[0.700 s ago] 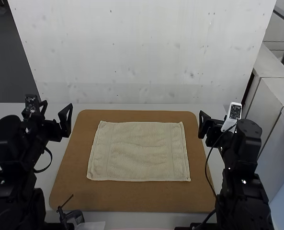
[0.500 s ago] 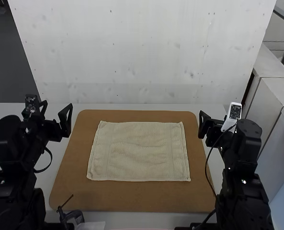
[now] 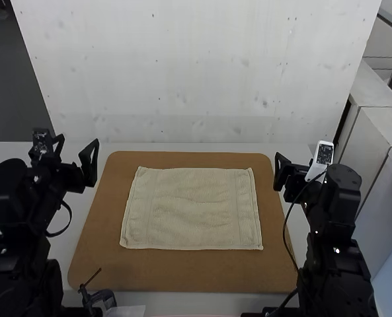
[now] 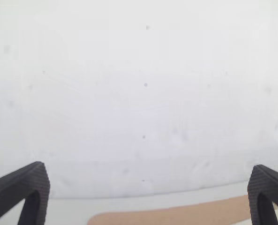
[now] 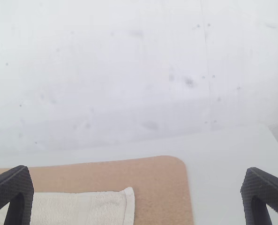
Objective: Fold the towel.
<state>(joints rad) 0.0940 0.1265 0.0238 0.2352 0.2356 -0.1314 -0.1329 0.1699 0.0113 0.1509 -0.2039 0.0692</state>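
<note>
The towel's middle [image 3: 194,209] lies spread flat on the board, so to fold the towel, my right gripper will next grab it by its hemmed side edge [image 3: 256,208].
A cream towel [image 3: 192,209] lies spread flat, slightly wrinkled, on the brown board; one corner of the towel [image 5: 106,206] shows in the right wrist view. My left gripper [image 3: 77,146] is held beyond the board's left side, apart from the towel. Its wrist view has the left gripper [image 4: 148,192] open with nothing between the fingers. Over by the board's right edge is my right gripper [image 3: 293,164], also clear of the cloth. In its own wrist view the right gripper [image 5: 137,194] stands wide open and holds nothing.
The brown board [image 3: 176,271] lies on a white table [image 3: 182,147], with a pale wall [image 3: 196,72] behind it. A small black device [image 3: 102,298] sits near the front left, and a black cable [image 3: 285,231] hangs by the right arm.
My left gripper has shifted very slightly toward the view's left and up. The right arm and the towel have stayed still.
</note>
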